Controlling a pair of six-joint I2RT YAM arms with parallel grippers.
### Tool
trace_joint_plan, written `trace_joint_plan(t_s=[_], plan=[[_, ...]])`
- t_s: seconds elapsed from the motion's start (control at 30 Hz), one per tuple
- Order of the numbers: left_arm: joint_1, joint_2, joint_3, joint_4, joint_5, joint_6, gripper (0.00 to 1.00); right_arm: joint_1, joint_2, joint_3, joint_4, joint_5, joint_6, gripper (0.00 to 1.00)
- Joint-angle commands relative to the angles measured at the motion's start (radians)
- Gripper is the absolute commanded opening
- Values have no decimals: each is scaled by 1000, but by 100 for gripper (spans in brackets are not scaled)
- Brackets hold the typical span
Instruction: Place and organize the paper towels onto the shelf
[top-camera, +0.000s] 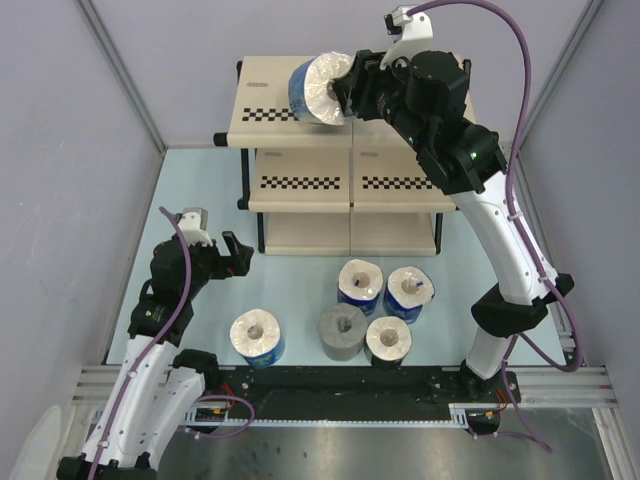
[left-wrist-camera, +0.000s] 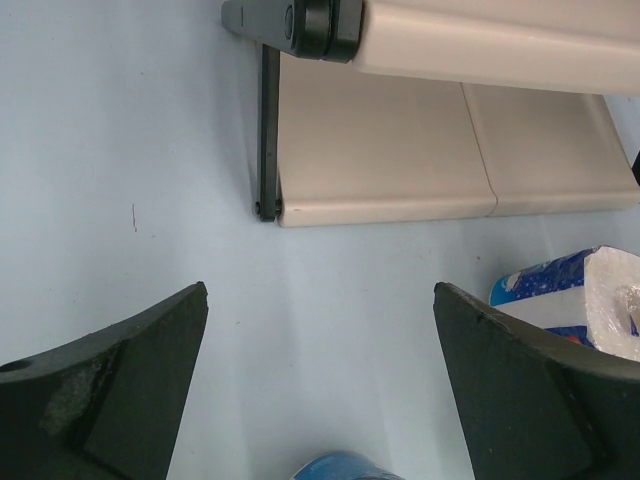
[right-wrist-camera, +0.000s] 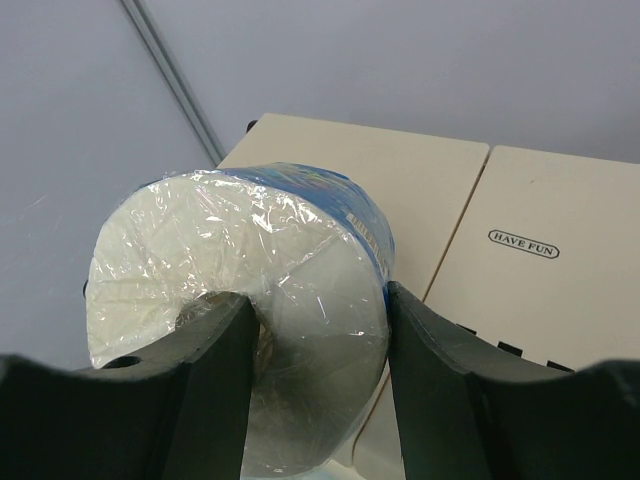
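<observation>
My right gripper must hold the tilted roll and move about 10 cm to the right first, to the right half of the top shelf; released now, the roll would end short, beside the board's seam.
My right gripper is shut on a blue-wrapped paper towel roll, held on its side above the left half of the shelf's top board. In the right wrist view one finger sits in the roll's core and the other presses the outside of the wrapper, with the gripper over the cream shelf. Several more rolls stand on the table in front of the shelf, among them a grey one and a blue-wrapped one. My left gripper is open and holds nothing.
The left wrist view shows my open left gripper low over the pale blue table, facing the shelf's bottom board and black leg. A blue-wrapped roll lies to its right. Grey walls enclose the table.
</observation>
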Motion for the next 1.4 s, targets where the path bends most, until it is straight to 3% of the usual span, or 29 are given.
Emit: trace_joint_plan(t_s=[0.0, 0.27, 0.87, 1.37], plan=[[-3, -4, 0, 18, 0, 12, 100, 9, -54, 7, 72, 81, -17, 17], [-5, -2, 0, 18, 3, 12, 100, -36, -166, -59, 94, 184, -73, 16], [-5, 4, 0, 17, 1, 12, 100, -154, -166, -144, 45, 81, -10, 22], [-5, 12, 0, 17, 1, 12, 100, -169, -145, -135, 88, 72, -14, 76]])
